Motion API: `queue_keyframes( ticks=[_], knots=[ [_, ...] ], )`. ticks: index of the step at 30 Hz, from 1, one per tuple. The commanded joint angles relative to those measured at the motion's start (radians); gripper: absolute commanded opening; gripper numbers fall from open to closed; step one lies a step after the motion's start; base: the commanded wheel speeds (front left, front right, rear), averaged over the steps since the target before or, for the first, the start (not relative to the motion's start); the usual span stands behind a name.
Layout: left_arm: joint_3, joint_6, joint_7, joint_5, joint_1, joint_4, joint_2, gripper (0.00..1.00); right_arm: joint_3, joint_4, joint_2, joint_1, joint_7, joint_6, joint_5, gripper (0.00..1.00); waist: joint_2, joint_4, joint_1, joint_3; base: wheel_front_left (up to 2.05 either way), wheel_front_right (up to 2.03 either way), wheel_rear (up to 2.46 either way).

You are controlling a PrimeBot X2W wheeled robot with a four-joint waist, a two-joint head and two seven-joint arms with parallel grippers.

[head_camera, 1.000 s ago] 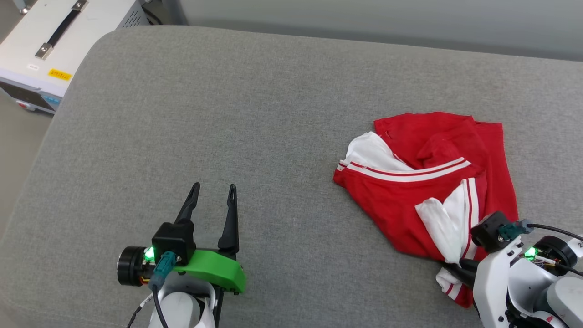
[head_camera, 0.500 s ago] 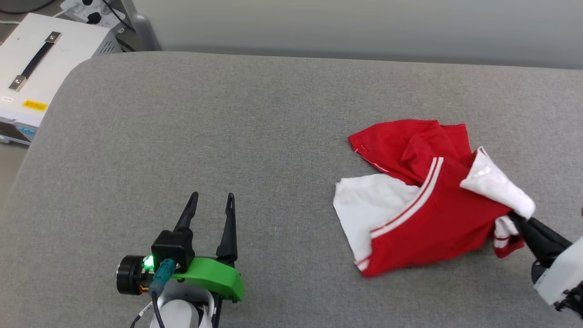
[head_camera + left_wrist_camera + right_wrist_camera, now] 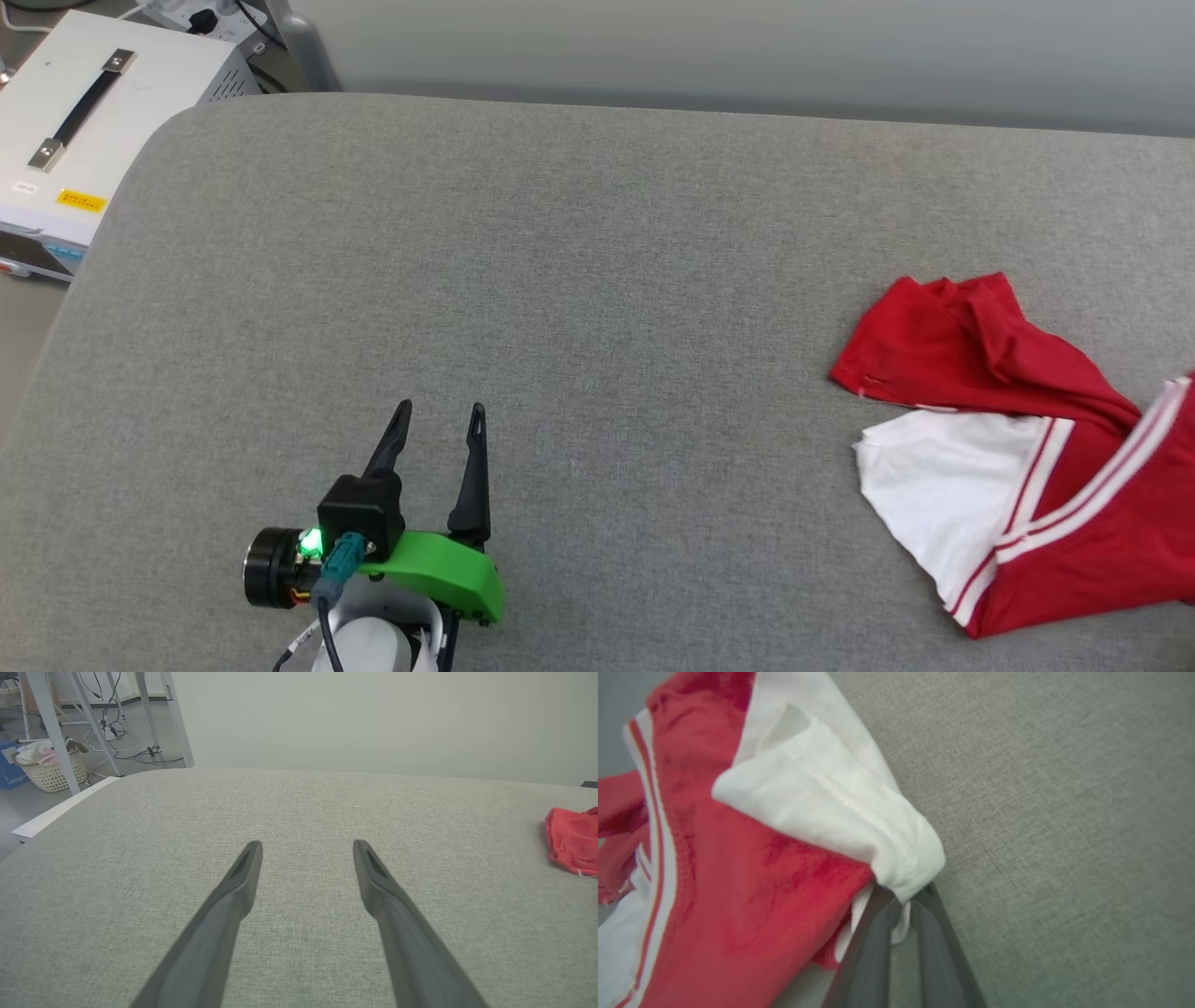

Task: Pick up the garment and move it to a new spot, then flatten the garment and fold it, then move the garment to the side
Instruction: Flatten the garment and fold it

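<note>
My right gripper lets go of the cloth it holds next and then grabs the white sleeve's edge (image 3: pixel 868 457) on the left, which sticks out free while the red cloth (image 3: pixel 991 347) droops in slack folds.
The garment (image 3: pixel 1018 457), a crumpled red T-shirt with white sleeves and striped trim, lies at the right edge of the head view, partly cut off by the frame. In the right wrist view my right gripper (image 3: pixel 903 893) is shut on a fold of the garment (image 3: pixel 752 858) where a white sleeve meets the red cloth, and the shirt trails from it, lying mostly on the grey surface. My left gripper (image 3: pixel 439 420) stands open low over the cushion at the lower left, nothing between its fingers (image 3: pixel 243 877). A red bit of the garment (image 3: pixel 572 840) shows far to its right.
The work surface is a wide grey fabric cushion (image 3: pixel 560 280) with a rounded far-left corner. A white equipment box with a black handle (image 3: pixel 84 103) stands beyond that corner. In the left wrist view, a laundry basket (image 3: pixel 51 767), cables and metal legs stand on the floor behind.
The right gripper has dragged the garment to the right, out past the head view's edge; the shirt has stretched out as it went. The head camera shifted. The left gripper stayed put.
</note>
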Motion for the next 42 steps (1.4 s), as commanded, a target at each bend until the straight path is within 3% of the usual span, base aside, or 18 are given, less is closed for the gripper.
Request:
queue_keyframes(
  ticks=[1, 3, 4, 5, 6, 13, 23, 27, 31, 37, 42],
  knots=[
    [-0.001, 0.000, -0.006, 0.001, 0.000, 0.005, -0.004, 1.00, -0.005, 0.046, 0.004, -0.029, -0.018, -0.001, -0.020, 0.00, 0.0000, 0.001, 0.0000, 0.000, 0.00, 0.00, 0.00],
    [-0.003, 0.000, -0.006, 0.002, 0.000, 0.009, -0.004, 1.00, -0.008, 0.099, 0.016, -0.053, -0.035, -0.001, -0.030, 0.00, 0.0000, 0.002, 0.0000, -0.003, 0.00, 0.00, 0.00],
    [-0.003, 0.000, -0.006, 0.002, 0.001, 0.011, -0.004, 1.00, -0.007, 0.115, 0.020, -0.065, -0.049, -0.001, -0.035, 0.07, 0.0000, 0.001, 0.0000, -0.005, 0.00, 0.00, 0.00],
    [-0.003, 0.001, -0.006, 0.002, 0.002, 0.012, -0.004, 1.00, -0.003, 0.124, 0.020, -0.073, -0.061, -0.001, -0.044, 0.46, 0.0000, 0.000, 0.0000, -0.007, 0.00, 0.00, 0.00],
    [-0.002, 0.002, -0.006, 0.003, 0.004, 0.013, -0.004, 1.00, 0.003, 0.129, 0.015, -0.079, -0.080, -0.001, -0.062, 1.00, 0.0000, -0.002, 0.0000, -0.012, 0.00, 0.00, 0.00],
    [0.000, 0.001, -0.006, 0.017, 0.026, 0.016, -0.005, 1.00, -0.020, 0.105, -0.004, -0.094, -0.174, -0.001, -0.161, 1.00, 0.0000, -0.013, 0.0000, -0.052, 0.00, 0.00, 0.00],
    [0.003, -0.002, -0.006, 0.030, 0.051, 0.000, -0.005, 1.00, -0.126, -0.171, -0.022, -0.065, -0.145, -0.001, -0.386, 1.00, 0.0000, -0.013, 0.0000, -0.086, 0.00, 0.00, 0.00],
    [-0.003, -0.002, -0.006, 0.032, 0.057, -0.003, -0.005, 1.00, -0.197, -0.321, -0.004, -0.057, -0.053, -0.001, -0.484, 1.00, 0.0000, -0.004, 0.0000, -0.093, 0.00, 0.00, 0.00],
    [-0.001, -0.001, -0.006, 0.033, 0.059, -0.009, -0.005, 1.00, -0.185, -0.488, 0.011, -0.058, 0.052, -0.001, -0.537, 1.00, 0.0000, 0.005, 0.0000, -0.092, 0.00, 0.00, 0.00],
    [-0.006, 0.000, -0.006, 0.038, 0.050, -0.023, -0.005, 1.00, -0.016, -0.718, -0.034, -0.080, 0.266, -0.001, -0.546, 1.00, 0.0000, 0.016, 0.0000, -0.071, 0.00, 0.00, 0.00],
    [-0.010, 0.005, -0.006, 0.052, 0.033, -0.043, -0.005, 1.00, 0.166, -0.785, -0.121, -0.101, 0.533, -0.001, -0.459, 1.00, 0.0000, 0.031, 0.0000, -0.047, 0.00, 0.00, 0.00]
  ],
)
